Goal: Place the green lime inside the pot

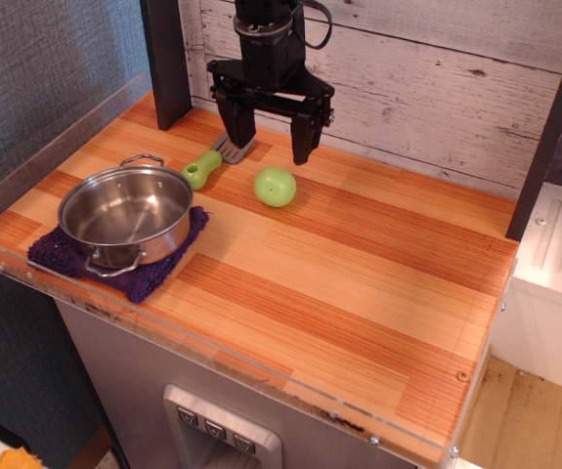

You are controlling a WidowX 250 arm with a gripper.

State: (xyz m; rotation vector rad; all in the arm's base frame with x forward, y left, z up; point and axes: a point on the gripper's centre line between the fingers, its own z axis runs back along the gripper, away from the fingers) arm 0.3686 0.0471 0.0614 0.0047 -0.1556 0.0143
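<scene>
My gripper picks up the lime by its round sides next, to place the green lime inside the pot.
The green lime lies on the wooden counter near the back, to the right of the pot. The shiny steel pot sits empty on a purple cloth at the left. My black gripper hangs open just behind and above the lime, its two fingers spread wide, one over the spatula's blade and one right of the lime's back. It holds nothing.
A green-handled grey spatula lies between the pot and the lime, its blade partly hidden by my left finger. A dark post stands at the back left. A clear plastic rim edges the counter's front and left.
</scene>
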